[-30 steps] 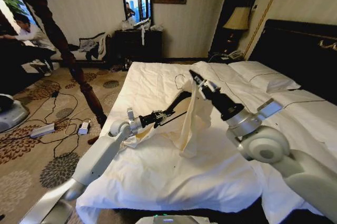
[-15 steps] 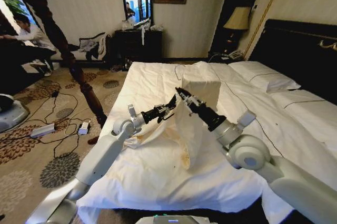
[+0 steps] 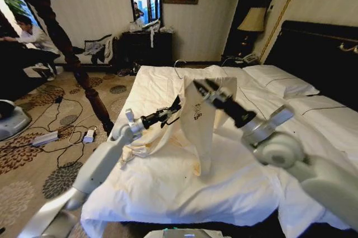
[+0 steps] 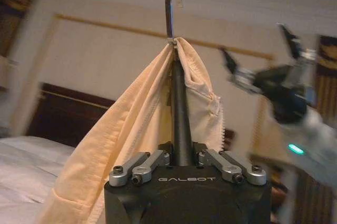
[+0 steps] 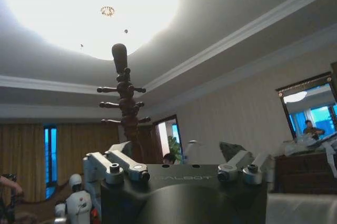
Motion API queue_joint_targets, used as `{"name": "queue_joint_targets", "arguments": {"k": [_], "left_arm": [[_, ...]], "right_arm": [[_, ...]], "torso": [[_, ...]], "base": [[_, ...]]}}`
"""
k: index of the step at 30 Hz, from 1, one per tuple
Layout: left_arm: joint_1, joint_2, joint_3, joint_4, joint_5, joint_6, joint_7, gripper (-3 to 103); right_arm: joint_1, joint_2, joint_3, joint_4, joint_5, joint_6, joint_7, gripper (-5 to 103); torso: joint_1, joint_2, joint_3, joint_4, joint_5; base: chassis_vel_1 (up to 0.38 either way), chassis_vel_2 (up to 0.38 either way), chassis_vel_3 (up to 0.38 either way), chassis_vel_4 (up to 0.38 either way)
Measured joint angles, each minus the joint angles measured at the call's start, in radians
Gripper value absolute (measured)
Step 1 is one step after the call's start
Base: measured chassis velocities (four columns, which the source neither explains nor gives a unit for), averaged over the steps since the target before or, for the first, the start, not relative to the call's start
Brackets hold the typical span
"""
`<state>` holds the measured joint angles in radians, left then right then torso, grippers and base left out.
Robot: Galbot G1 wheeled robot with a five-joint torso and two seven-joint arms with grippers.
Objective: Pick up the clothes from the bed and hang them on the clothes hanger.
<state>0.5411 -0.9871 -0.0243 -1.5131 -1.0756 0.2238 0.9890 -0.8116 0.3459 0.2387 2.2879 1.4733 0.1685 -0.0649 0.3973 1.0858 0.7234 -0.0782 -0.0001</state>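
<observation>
I need to hang the garment on the clothes hanger [image 3: 177,68], so my right gripper should next grab it by its fold [image 3: 208,116] beside the printed mark.
The clothes [image 3: 198,118], a pale cream-yellow garment, hang in a long fold above the bed [image 3: 168,193]. In the left wrist view the clothes [image 4: 137,129] drape from the neck of the clothes hanger [image 4: 169,8], just under its silver hook. My left gripper [image 3: 169,110] is shut on the hanger's dark arm [image 4: 181,124] and holds it upright. My right gripper [image 3: 205,88] is beside the top of the garment, open, with nothing between its fingers. From the left wrist it shows as the open right gripper [image 4: 258,50] a little apart from the cloth.
A tall dark wooden coat stand [image 3: 72,53] rises on the carpet left of the bed, also seen as the coat stand [image 5: 124,92]. Cables and a power strip [image 3: 61,132] lie on the floor. Pillows [image 3: 279,81] and a black headboard [image 3: 313,53] are at the right.
My left gripper has lifted the hanger with the garment on it. My right gripper has let go of the cloth, opened and drawn slightly up and to the right.
</observation>
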Motion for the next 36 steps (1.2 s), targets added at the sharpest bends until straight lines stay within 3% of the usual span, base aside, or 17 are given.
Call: {"name": "queue_joint_targets", "arguments": {"k": [2,4,5,9,11,15,16,20,36], "left_arm": [[-0.009,0.014,0.009,0.006,0.005,0.002,0.026,17],[-0.029,0.059,0.034,0.021,0.046,0.005,0.102,17],[-0.029,0.059,0.034,0.021,0.046,0.005,0.102,17],[-0.033,0.103,0.044,0.014,0.113,0.007,0.182,17],[-0.031,0.107,0.044,0.01,0.124,0.007,0.19,17],[-0.023,0.126,0.042,-0.006,0.148,0.007,0.218,17],[-0.023,0.126,0.042,-0.006,0.148,0.007,0.218,17],[-0.029,0.147,0.04,-0.021,0.149,0.007,0.239,17],[-0.059,0.172,0.045,-0.053,0.143,0.007,0.265,17]], "right_arm": [[0.0,-0.015,0.0,-0.003,0.014,0.001,-0.016,97],[0.003,-0.073,0.0,-0.038,0.033,0.002,-0.146,100],[0.003,-0.073,0.0,-0.038,0.033,0.002,-0.146,100],[0.019,-0.135,0.001,-0.128,0.049,-0.044,-0.379,100],[0.019,-0.141,0.001,-0.142,0.049,-0.056,-0.406,100],[0.021,-0.17,-0.006,-0.237,-0.001,-0.088,-0.581,100],[0.021,-0.17,-0.006,-0.237,-0.001,-0.088,-0.581,100],[0.035,-0.187,-0.014,-0.325,-0.054,-0.111,-0.726,100],[0.022,-0.214,-0.031,-0.427,-0.158,-0.234,-0.944,100]], "torso": [[0.0,0.0,0.0,0.0,0.0001],[0.0,0.0,0.0,0.0002,-0.0002],[0.0,0.0,0.0,0.0002,-0.0002],[0.0,0.0,0.0,0.0003,0.0],[0.0,0.0,0.0,0.0001,0.0001],[0.0,0.0,0.0,0.0003,0.0002],[0.0,0.0,0.0,0.0003,0.0002],[0.0,0.0,0.0,0.0002,0.0003],[0.0,0.0,0.0,0.0004,0.0001]], "base": [[0.0,0.0,0.0,0.0],[0.0,0.0,0.0,0.0],[0.0,0.0,0.0,0.0],[0.0,0.0,0.0,0.0],[0.0,0.0,0.0,0.0],[0.0,0.0,0.0,0.0],[0.0,0.0,0.0,0.0],[0.0,0.0,0.0,0.0],[0.0,0.0,0.0,0.0]]}}
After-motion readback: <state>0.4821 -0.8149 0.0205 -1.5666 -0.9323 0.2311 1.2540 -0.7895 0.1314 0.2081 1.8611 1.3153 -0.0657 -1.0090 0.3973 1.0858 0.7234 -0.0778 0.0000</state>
